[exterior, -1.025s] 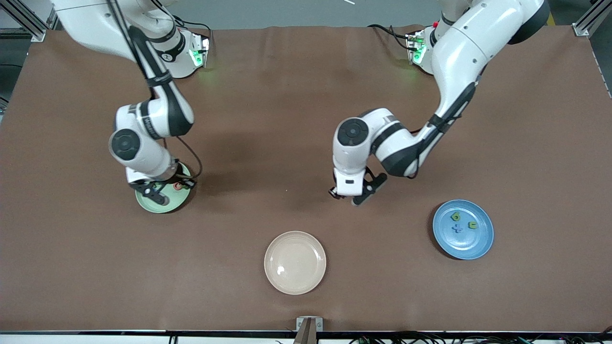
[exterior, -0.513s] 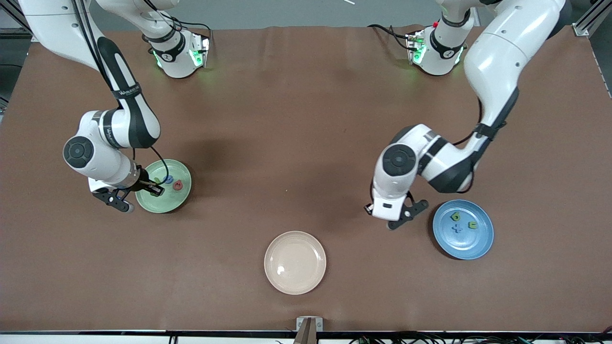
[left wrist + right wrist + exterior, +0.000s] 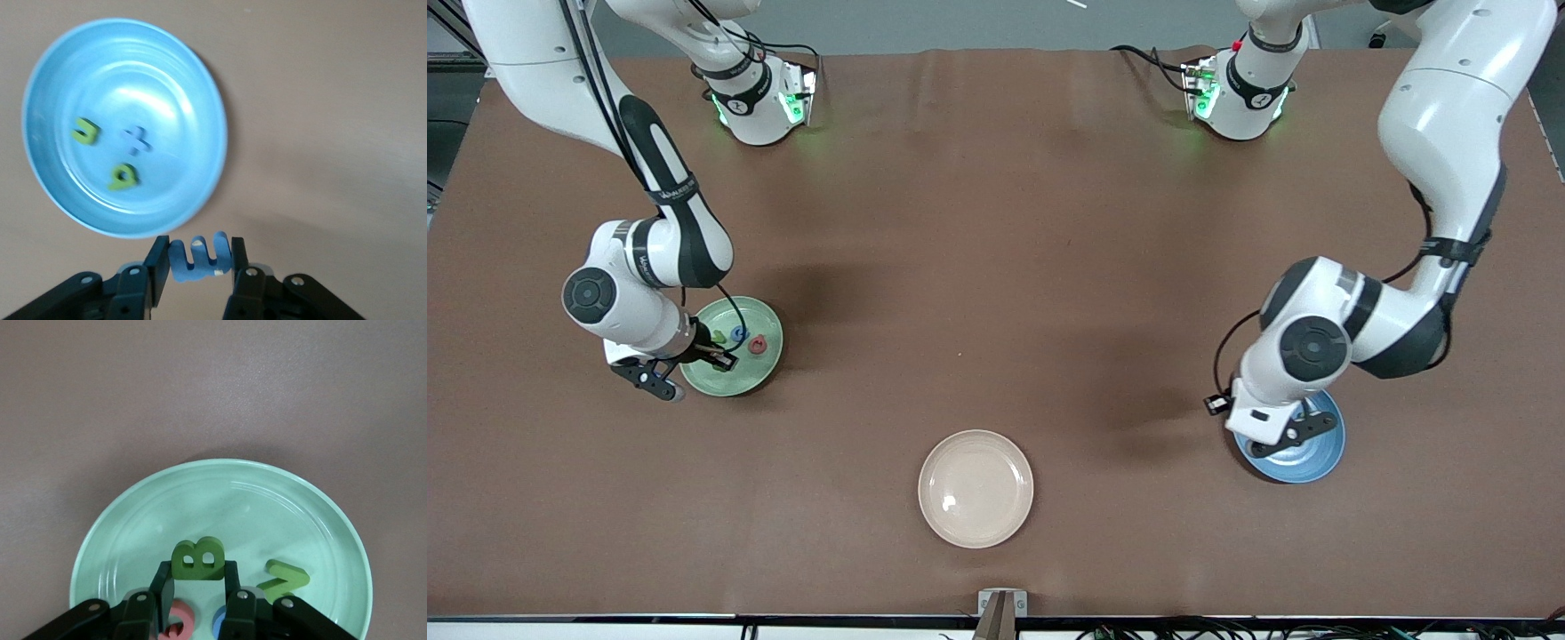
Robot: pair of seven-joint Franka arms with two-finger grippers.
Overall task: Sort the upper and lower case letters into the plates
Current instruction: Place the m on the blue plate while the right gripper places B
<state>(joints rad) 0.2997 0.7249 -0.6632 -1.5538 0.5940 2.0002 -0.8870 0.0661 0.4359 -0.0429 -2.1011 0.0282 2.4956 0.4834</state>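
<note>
My left gripper should move the blue wavy letter (image 3: 200,267) about 5 cm across, farther over the blue plate, and lower it about 3 cm before releasing it, since the letter hangs short in the left wrist view.
The pale green plate (image 3: 758,366) lies toward the right arm's end of the table. In it are a green angular letter (image 3: 285,579), a red letter (image 3: 179,623) and a blue letter (image 3: 219,625). My right gripper (image 3: 198,568) hangs low over this plate (image 3: 233,500), shut on a green letter B (image 3: 198,559). The blue plate (image 3: 1323,452) lies toward the left arm's end and holds two green letters (image 3: 87,131) (image 3: 123,176) and a small blue one (image 3: 137,140). My left gripper (image 3: 198,261) hovers at that plate's rim (image 3: 200,100), shut on a blue wavy letter (image 3: 198,259).
A cream-beige plate (image 3: 975,488) with nothing in it sits near the table's front edge, midway between the other two. The brown table surface (image 3: 996,267) stretches bare between the arms.
The left arm has swung from the table's middle to the blue plate, carrying the blue letter. The right arm has shifted toward its own end of the table, its gripper still at the green plate.
</note>
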